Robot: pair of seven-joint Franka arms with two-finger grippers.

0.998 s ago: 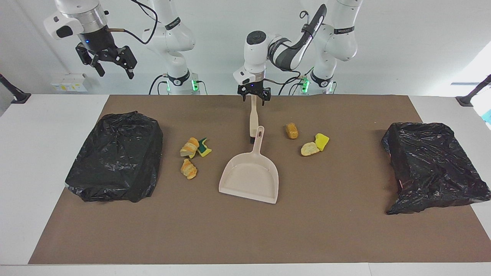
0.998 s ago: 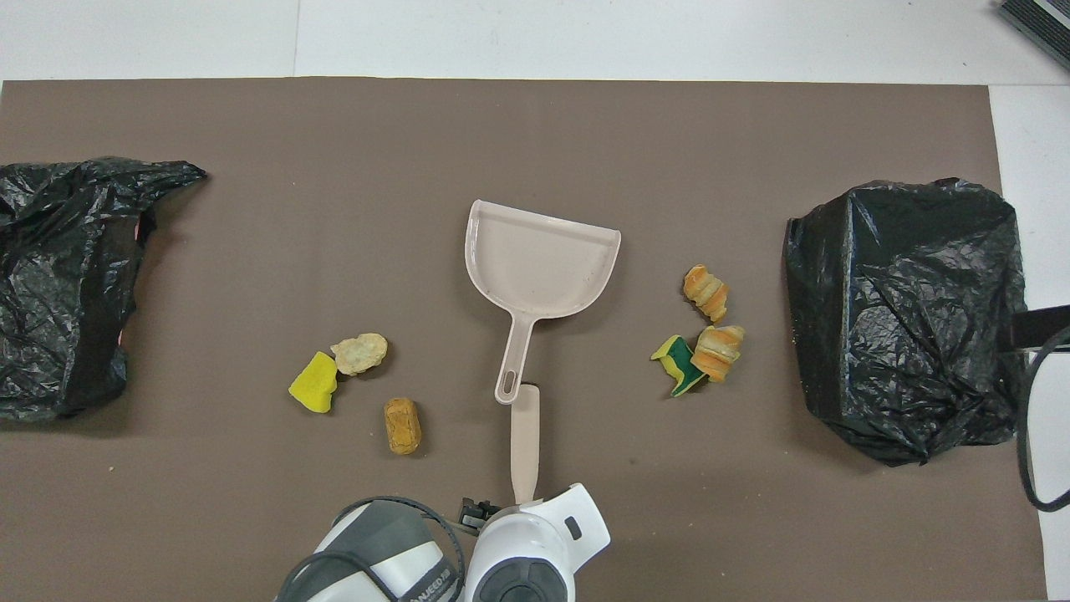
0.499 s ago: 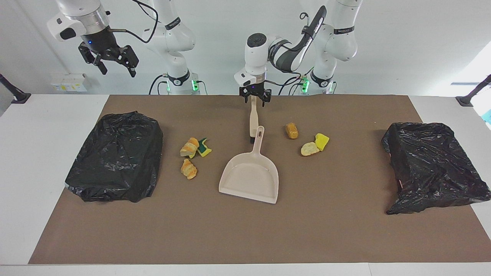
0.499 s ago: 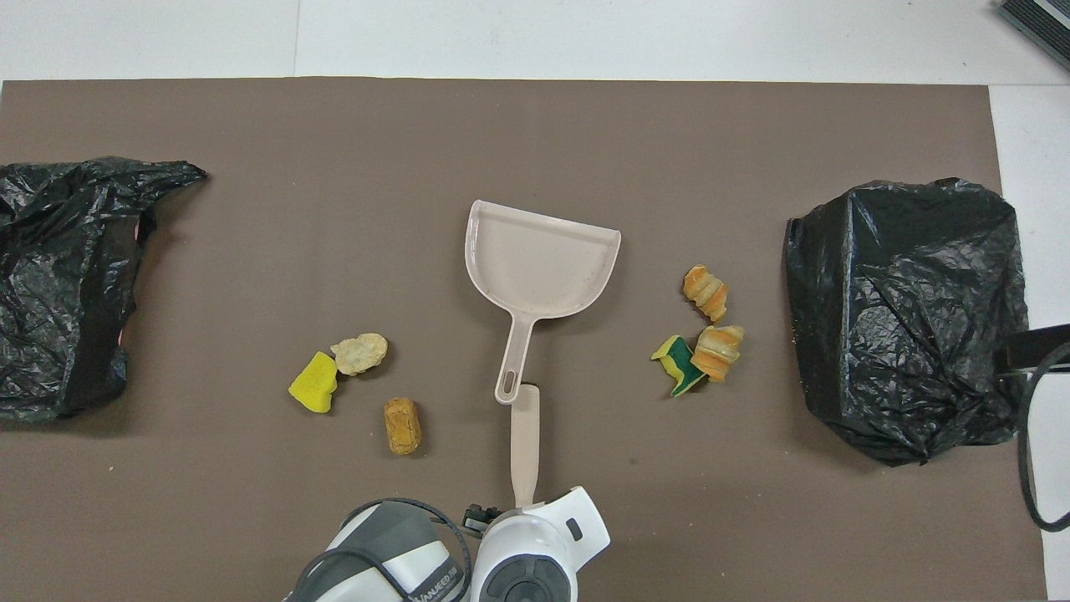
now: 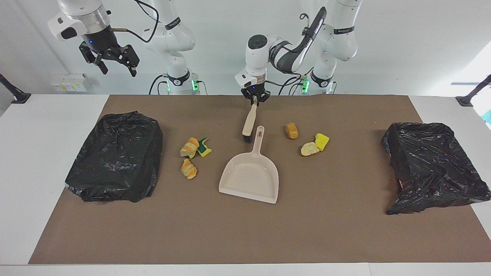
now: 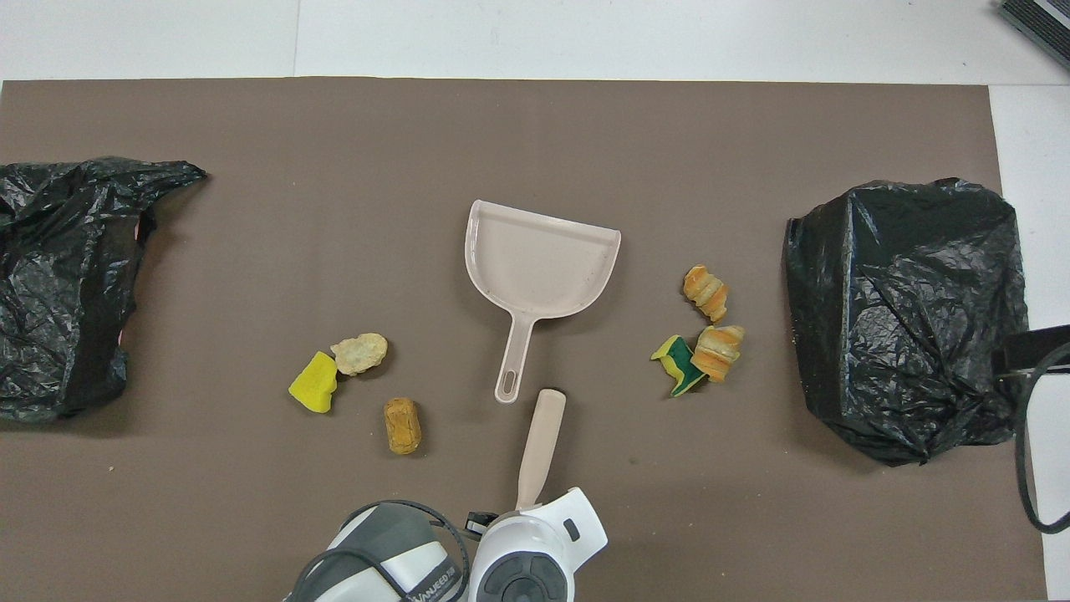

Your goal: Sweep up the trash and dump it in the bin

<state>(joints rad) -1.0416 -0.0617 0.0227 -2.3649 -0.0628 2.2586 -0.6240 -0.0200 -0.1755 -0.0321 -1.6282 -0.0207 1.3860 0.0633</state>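
My right gripper grabs the beige dustpan by its narrow handle (image 6: pixel 516 355) next, since the dustpan's broad pan is too wide for the fingers to span.
My left gripper (image 5: pixel 254 100) is shut on the end of a beige brush (image 5: pixel 249 120) nearest the robots. The brush (image 6: pixel 539 443) lies slanted on the mat, and its dark bristle end sits beside the handle tip of the beige dustpan (image 5: pixel 249 176). The trash lies in two groups. Toward the right arm's end are two orange bread chunks (image 5: pixel 189 148) and a green-yellow sponge (image 5: pixel 204 147). Toward the left arm's end are a tan chunk (image 5: pixel 292 130), a pale chunk (image 5: pixel 309 148) and a yellow sponge (image 5: pixel 322 141). My right gripper (image 5: pixel 117 70) hangs open, high over its end of the table.
A bin wrapped in a black bag (image 5: pixel 117 155) stands at the right arm's end of the brown mat (image 5: pixel 245 237). Another black-bagged bin (image 5: pixel 433 166) stands at the left arm's end. In the overhead view the left arm's wrist (image 6: pixel 535 552) covers its gripper.
The left gripper has closed on the brush handle. The brush has swung, its bristle end shifting toward the right arm's end. The right gripper has moved sideways slightly.
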